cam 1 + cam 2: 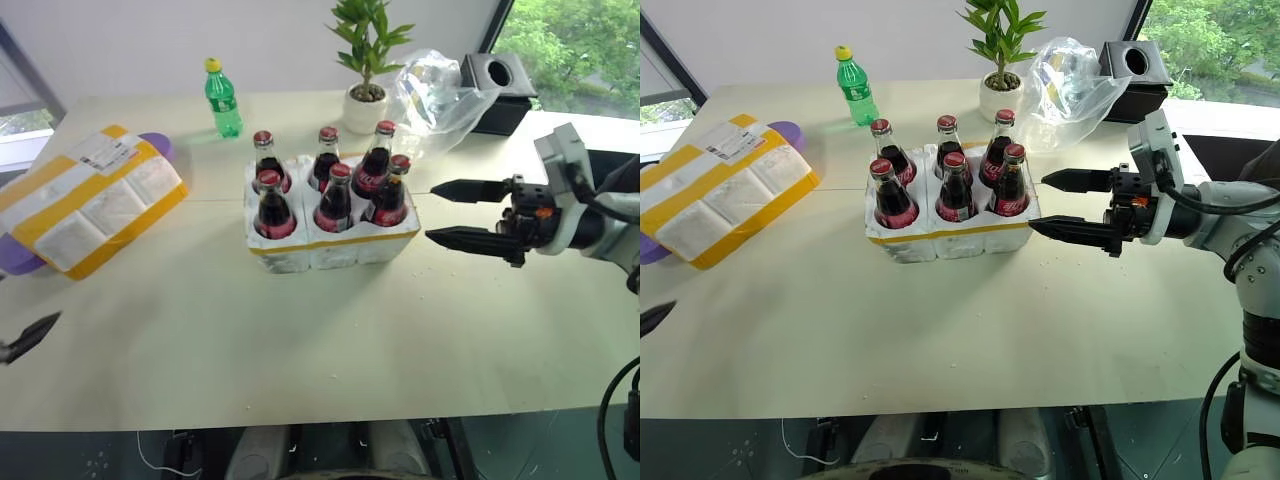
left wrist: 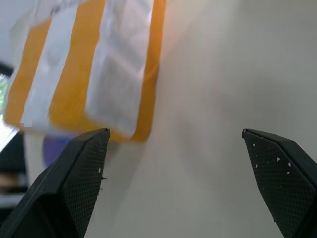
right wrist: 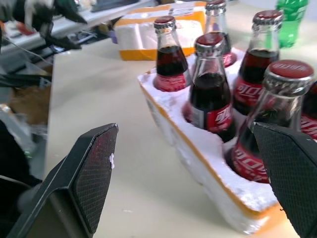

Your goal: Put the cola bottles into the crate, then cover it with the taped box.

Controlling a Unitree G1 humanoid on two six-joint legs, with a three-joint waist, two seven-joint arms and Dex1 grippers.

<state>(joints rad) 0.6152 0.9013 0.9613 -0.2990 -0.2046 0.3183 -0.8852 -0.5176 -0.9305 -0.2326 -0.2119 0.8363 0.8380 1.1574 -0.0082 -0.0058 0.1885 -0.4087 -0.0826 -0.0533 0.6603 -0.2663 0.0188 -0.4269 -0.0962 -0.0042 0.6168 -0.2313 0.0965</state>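
Note:
The taped box [image 1: 90, 198] is far wider than the left gripper's open fingers, so the left gripper should grab it by the slim purple tab at its end [image 1: 18, 257].
Several cola bottles [image 1: 333, 200] with red caps stand upright in the wells of the white crate [image 1: 330, 245] in the middle of the table. Just to its right my right gripper [image 1: 430, 212] hovers open, pointing at the crate's side with nothing between its fingers; the right wrist view shows the bottles [image 3: 210, 94] close ahead. The taped box [image 1: 90, 198], white with yellow stripes and a label, lies tilted at the far left. My left gripper [image 2: 175, 131] is open and empty near the table's front left, and the taped box [image 2: 94, 74] lies ahead of it.
A green plastic bottle [image 1: 223, 98], a potted plant [image 1: 367, 60], a clear plastic bag [image 1: 435, 90] and a black box with a round hole [image 1: 500, 90] stand along the back. A purple object [image 1: 20, 262] lies under the taped box.

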